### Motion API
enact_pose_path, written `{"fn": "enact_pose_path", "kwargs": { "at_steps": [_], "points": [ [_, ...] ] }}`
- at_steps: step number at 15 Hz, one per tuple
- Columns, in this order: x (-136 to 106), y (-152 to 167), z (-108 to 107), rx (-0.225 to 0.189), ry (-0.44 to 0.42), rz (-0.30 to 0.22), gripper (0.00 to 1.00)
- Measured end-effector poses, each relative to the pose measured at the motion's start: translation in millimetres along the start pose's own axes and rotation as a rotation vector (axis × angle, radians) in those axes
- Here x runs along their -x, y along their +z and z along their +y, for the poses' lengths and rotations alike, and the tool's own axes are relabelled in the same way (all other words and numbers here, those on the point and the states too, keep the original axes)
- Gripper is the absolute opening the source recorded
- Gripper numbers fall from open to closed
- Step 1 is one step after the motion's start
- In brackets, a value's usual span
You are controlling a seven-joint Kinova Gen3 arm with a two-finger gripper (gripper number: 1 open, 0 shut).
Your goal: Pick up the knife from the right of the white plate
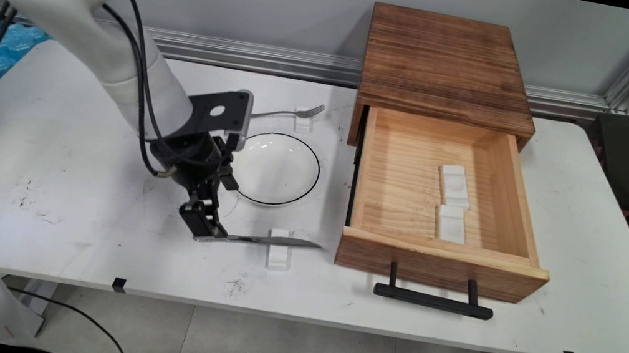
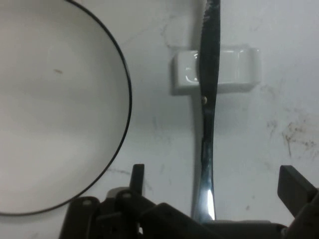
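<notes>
I should next have my gripper grab the knife by its handle near the blade, so that it can carry the knife from its white rest into the open drawer.
A silver knife lies across a small white rest on the table, its blade pointing right toward the drawer. My gripper is hovering above the table over the knife's handle end. In the hand view the knife runs up the picture across the white rest. Its handle lies between the two fingers of my gripper, which stand wide apart on either side without touching it. The gripper is open.
A white plate with a black rim lies just behind the gripper. A fork rests on another white rest behind the plate. A wooden box's drawer stands open at the right, holding two white rests.
</notes>
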Motion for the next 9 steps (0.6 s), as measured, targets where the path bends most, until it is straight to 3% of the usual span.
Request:
{"fn": "enact_pose_path", "kwargs": {
  "at_steps": [9],
  "points": [
    [5.0, 31.6, 2.6, -0.009, 0.029, 0.063, 1.0]
  ]
}}
